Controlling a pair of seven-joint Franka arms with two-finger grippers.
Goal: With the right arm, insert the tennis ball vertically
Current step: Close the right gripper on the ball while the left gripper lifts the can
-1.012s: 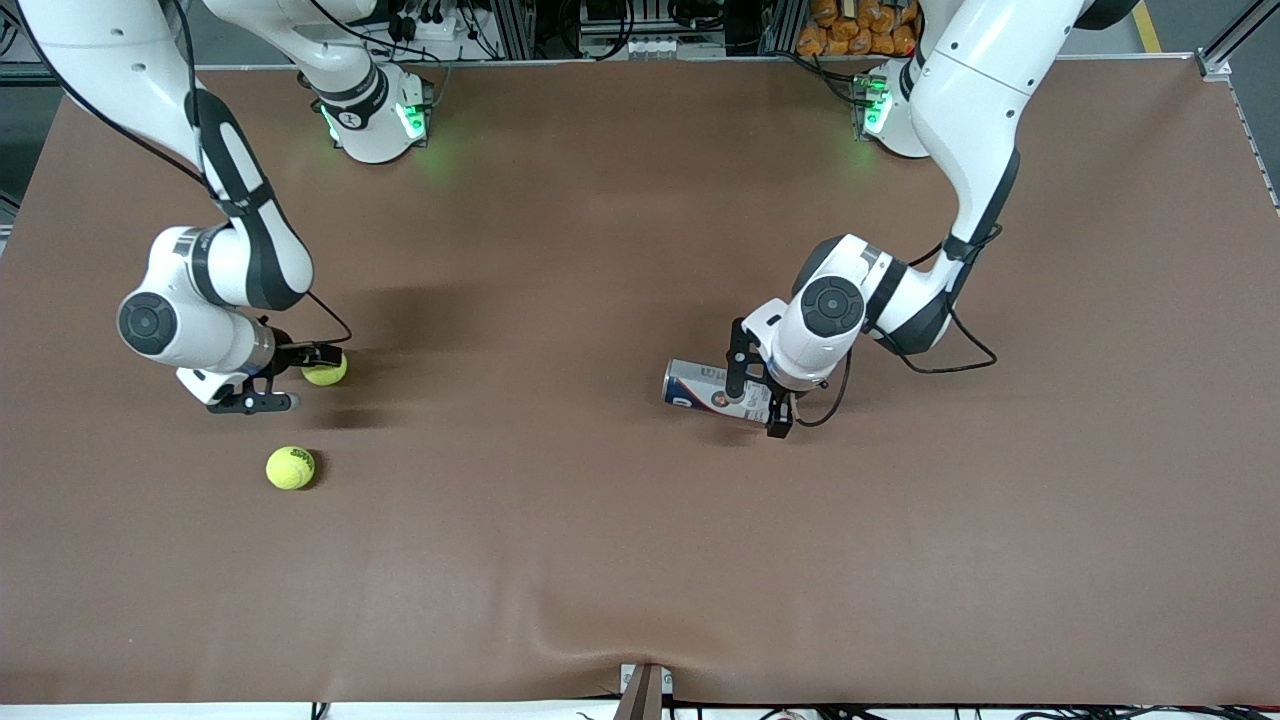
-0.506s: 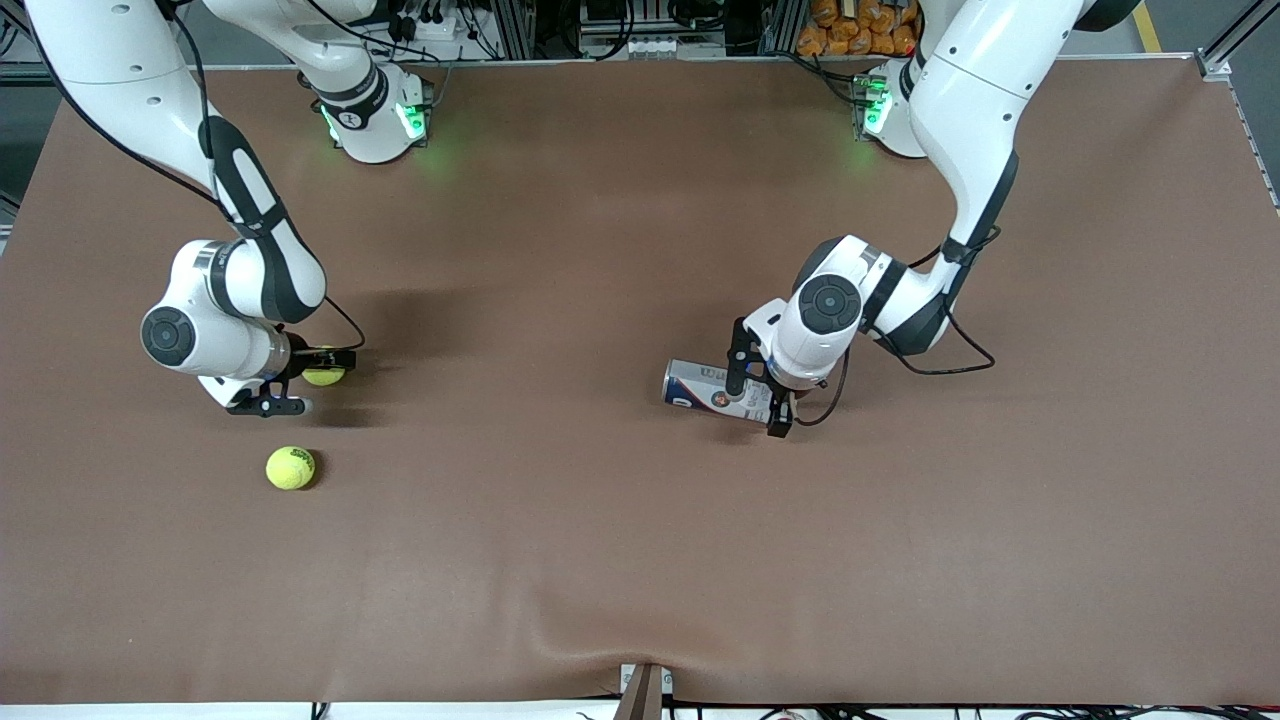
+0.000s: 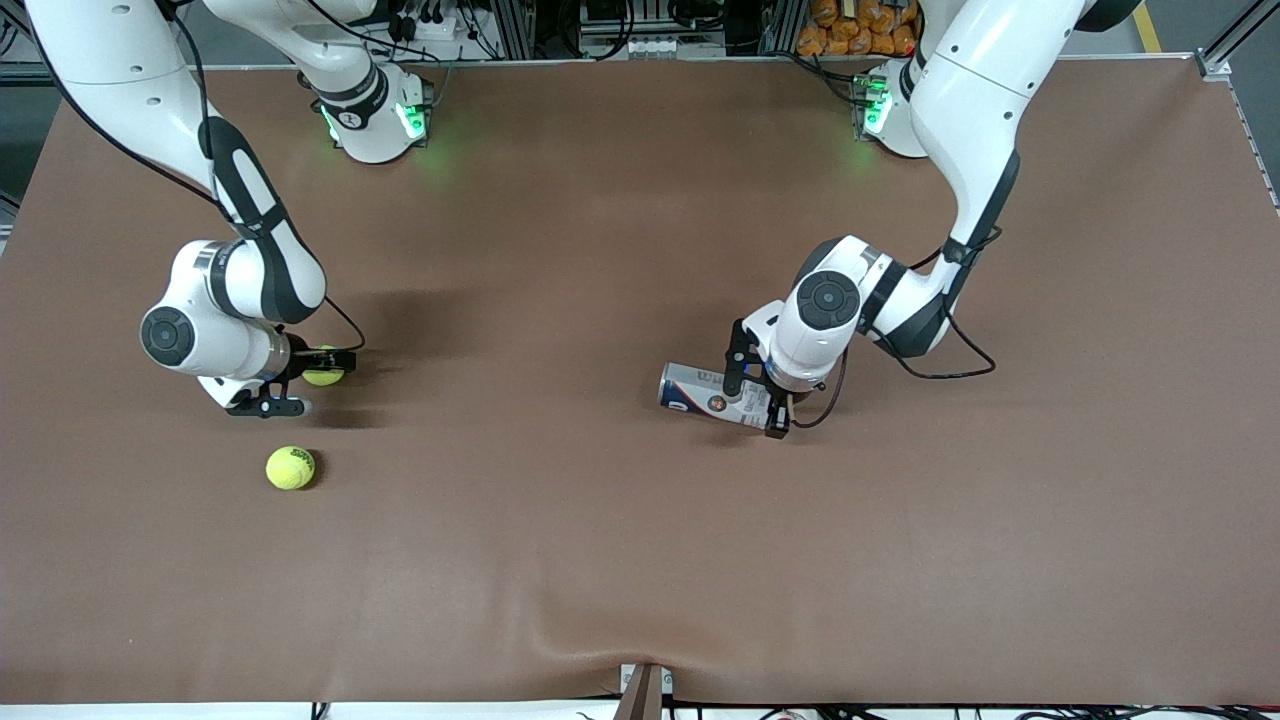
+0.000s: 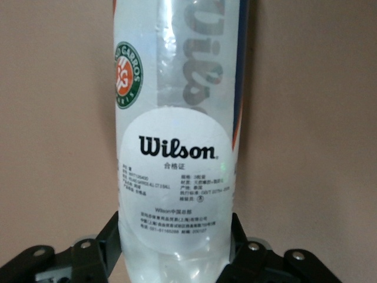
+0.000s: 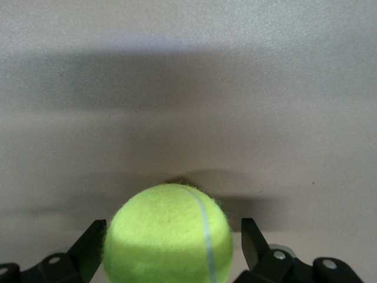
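My right gripper should close on the tennis ball (image 3: 323, 377) (image 5: 168, 239) now, because its fingers are beside the ball, low over the table.
A yellow-green tennis ball (image 3: 323, 368) rests on the brown table toward the right arm's end. My right gripper (image 3: 316, 381) is low around it and open, one finger on each side. In the right wrist view the ball (image 5: 169, 233) sits between the black fingers (image 5: 90, 243), with a small gap on one side. A clear Wilson ball tube (image 3: 700, 392) lies on its side near the table's middle. My left gripper (image 3: 756, 394) is shut on the tube near its rounded bottom end. The left wrist view shows the tube (image 4: 179, 135) pinched at that end by my left gripper (image 4: 177, 250).
A second tennis ball (image 3: 290, 467) lies loose on the table, nearer to the front camera than the first. The brown table cover (image 3: 640, 560) has a wrinkle at its front edge.
My left gripper has closed on the tube, which shifted slightly. The right gripper has slid in around the first ball, then held still.
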